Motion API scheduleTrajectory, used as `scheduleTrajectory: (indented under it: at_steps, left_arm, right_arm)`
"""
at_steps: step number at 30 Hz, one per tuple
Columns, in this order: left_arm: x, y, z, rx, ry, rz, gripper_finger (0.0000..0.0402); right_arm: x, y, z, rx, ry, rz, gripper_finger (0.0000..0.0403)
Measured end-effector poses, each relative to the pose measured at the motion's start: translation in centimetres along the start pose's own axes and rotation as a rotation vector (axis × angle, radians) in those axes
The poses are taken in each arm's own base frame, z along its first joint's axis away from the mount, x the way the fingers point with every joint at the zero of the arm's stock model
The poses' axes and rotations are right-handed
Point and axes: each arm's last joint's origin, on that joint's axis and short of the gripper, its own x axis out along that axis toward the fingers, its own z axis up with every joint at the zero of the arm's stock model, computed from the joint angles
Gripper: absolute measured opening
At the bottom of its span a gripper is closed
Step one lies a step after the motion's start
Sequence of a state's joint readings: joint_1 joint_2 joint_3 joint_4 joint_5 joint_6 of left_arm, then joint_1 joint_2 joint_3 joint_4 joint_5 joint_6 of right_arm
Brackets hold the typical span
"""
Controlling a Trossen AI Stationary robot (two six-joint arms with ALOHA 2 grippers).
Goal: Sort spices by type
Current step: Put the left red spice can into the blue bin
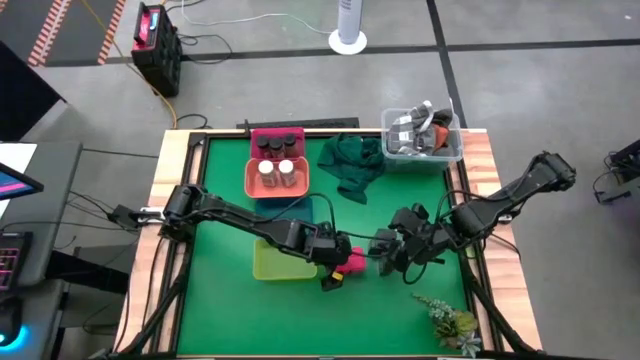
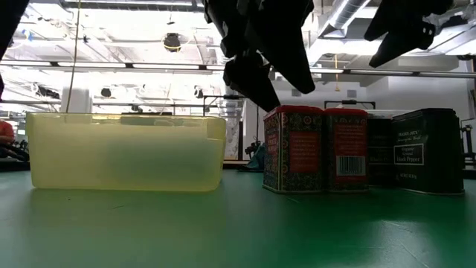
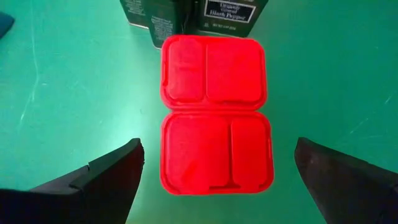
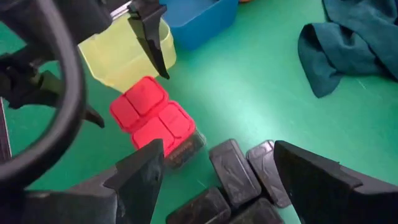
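I need to lower my left gripper before I close it on the left red spice can. I can see green mat between my fingers and the red lids in the left wrist view, so it isn't time to close yet.
Two red spice cans stand side by side on the green table mat, just right of the yellow tray (image 1: 280, 262). My left gripper (image 3: 219, 148) hovers open above them, one finger out to each side, touching neither. Several dark grey boxes (image 4: 233, 171) stand close to the right of the red spice cans. My right gripper (image 4: 219, 146) is open above those boxes, with nothing between its fingers. Dark round jars (image 1: 277, 172) sit in the pink tray (image 1: 252, 180) at the back, and white-capped jars in the orange tray just in front of it.
A blue tray (image 1: 300, 208) sits behind the yellow one. The dark green cloth (image 1: 352, 165) lies crumpled at the back, beside a clear bin (image 1: 452, 150) of items at the back right corner. A small plant (image 1: 452, 322) lies near the front right.
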State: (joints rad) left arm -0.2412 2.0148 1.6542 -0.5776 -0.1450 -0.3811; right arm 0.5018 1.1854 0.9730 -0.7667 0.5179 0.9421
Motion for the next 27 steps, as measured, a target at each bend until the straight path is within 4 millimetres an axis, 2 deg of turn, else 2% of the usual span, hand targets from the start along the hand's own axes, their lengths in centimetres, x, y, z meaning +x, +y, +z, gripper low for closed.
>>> scheduleTrajectory:
  at_steps: [12,20,27]
  left_arm:
    - [0.0,-0.2,-0.1,0.02,0.011,-0.029,0.04]
    - [2.1,-0.6,-0.7,0.075,0.047,0.021,0.04]
    - [2.2,-0.3,-0.6,0.094,0.046,0.052,0.04]
  right_arm:
    - [-0.1,0.1,-0.3,0.002,0.009,-0.002,0.0327]
    - [-0.1,0.0,-0.3,0.001,0.009,-0.004,0.0327]
    - [-0.1,0.0,-0.3,-0.001,0.009,-0.005,0.0327]
